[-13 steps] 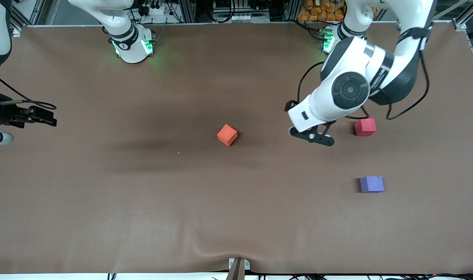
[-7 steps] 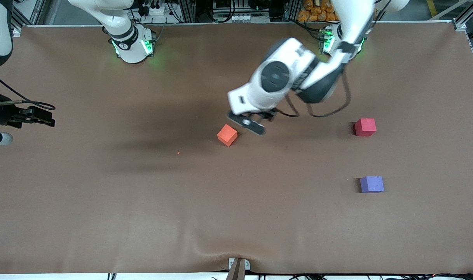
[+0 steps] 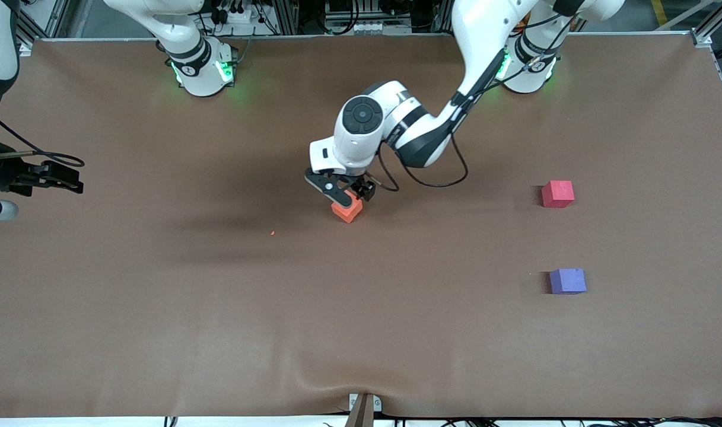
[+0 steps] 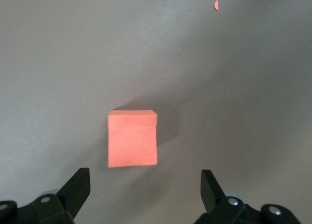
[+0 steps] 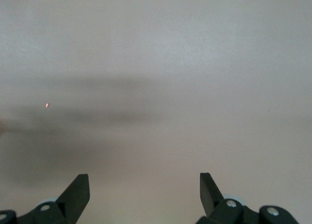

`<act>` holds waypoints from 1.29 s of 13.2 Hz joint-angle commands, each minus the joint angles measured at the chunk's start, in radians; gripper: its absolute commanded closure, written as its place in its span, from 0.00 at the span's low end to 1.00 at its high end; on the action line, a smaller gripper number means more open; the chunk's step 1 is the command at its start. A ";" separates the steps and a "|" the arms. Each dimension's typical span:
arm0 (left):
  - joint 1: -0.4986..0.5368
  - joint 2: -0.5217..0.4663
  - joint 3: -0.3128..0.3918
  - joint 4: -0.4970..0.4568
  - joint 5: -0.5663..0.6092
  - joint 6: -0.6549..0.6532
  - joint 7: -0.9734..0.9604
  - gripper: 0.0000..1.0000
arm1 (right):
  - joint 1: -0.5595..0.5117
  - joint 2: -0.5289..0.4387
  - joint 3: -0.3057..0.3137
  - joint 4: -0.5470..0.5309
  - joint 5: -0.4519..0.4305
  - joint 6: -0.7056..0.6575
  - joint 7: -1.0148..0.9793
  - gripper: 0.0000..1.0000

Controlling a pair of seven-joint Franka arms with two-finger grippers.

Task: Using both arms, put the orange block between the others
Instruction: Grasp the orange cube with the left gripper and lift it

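Observation:
My left gripper should next take hold of the orange block [image 3: 349,212] by its opposite sides, so it can go between the pinkish-red and purple-blue cubes.
The orange block [image 3: 349,212] lies on the brown table mat near the middle, turned corner-on to the front camera. My left gripper [image 3: 344,193] hangs right over it, open and holding nothing. In the left wrist view the orange block [image 4: 132,138] lies just ahead of the left gripper [image 4: 145,185], apart from both fingertips. The others stand toward the left arm's end: the pinkish-red cube [image 3: 557,194], and the purple-blue cube [image 3: 568,281] nearer the front camera. My right gripper [image 3: 64,179] waits at the right arm's end, and in its wrist view it [image 5: 144,185] is open over bare mat.
A tiny orange crumb [image 3: 272,233] lies on the mat between the orange block and the right arm's end. It shows too in the left wrist view as a small speck [image 4: 216,5]. The mat [image 3: 361,332] has a slight wrinkle at its front edge.
My left arm has swept from beside the pinkish-red cube across to the orange block and come down over it, staying open. The right arm and all three cubes have not moved.

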 commanded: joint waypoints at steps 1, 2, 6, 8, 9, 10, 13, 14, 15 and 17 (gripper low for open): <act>-0.021 0.037 0.010 0.026 0.075 0.016 0.006 0.00 | 0.001 -0.003 0.004 0.012 -0.011 -0.017 0.006 0.00; -0.021 0.059 0.010 0.028 0.095 0.035 -0.005 0.00 | 0.003 -0.003 0.006 0.012 -0.009 -0.020 0.006 0.00; -0.019 0.174 0.067 0.028 0.103 0.163 -0.010 0.00 | 0.001 -0.002 0.006 0.018 -0.009 -0.019 0.000 0.00; -0.021 0.172 0.067 0.026 0.094 0.167 -0.019 0.00 | 0.001 -0.002 0.006 0.026 -0.009 -0.020 0.001 0.00; -0.019 0.171 0.067 0.028 0.092 0.167 -0.051 0.00 | 0.001 -0.002 0.006 0.026 -0.009 -0.020 0.000 0.00; -0.019 0.168 0.067 0.028 0.091 0.167 -0.085 0.00 | 0.003 -0.002 0.006 0.026 -0.009 -0.020 0.000 0.00; 0.000 0.133 0.062 0.029 0.088 0.092 -0.122 0.00 | 0.000 -0.002 0.004 0.026 -0.009 -0.019 0.000 0.00; 0.005 0.114 0.065 0.029 0.077 0.070 -0.123 0.00 | 0.000 -0.002 0.006 0.026 -0.009 -0.019 0.000 0.00; 0.013 0.112 0.066 0.029 0.060 0.067 -0.123 0.00 | 0.001 -0.002 0.006 0.026 -0.009 -0.020 0.000 0.00; 0.005 0.114 0.064 0.029 0.052 0.067 -0.138 0.00 | 0.001 -0.002 0.004 0.027 -0.009 -0.020 0.000 0.00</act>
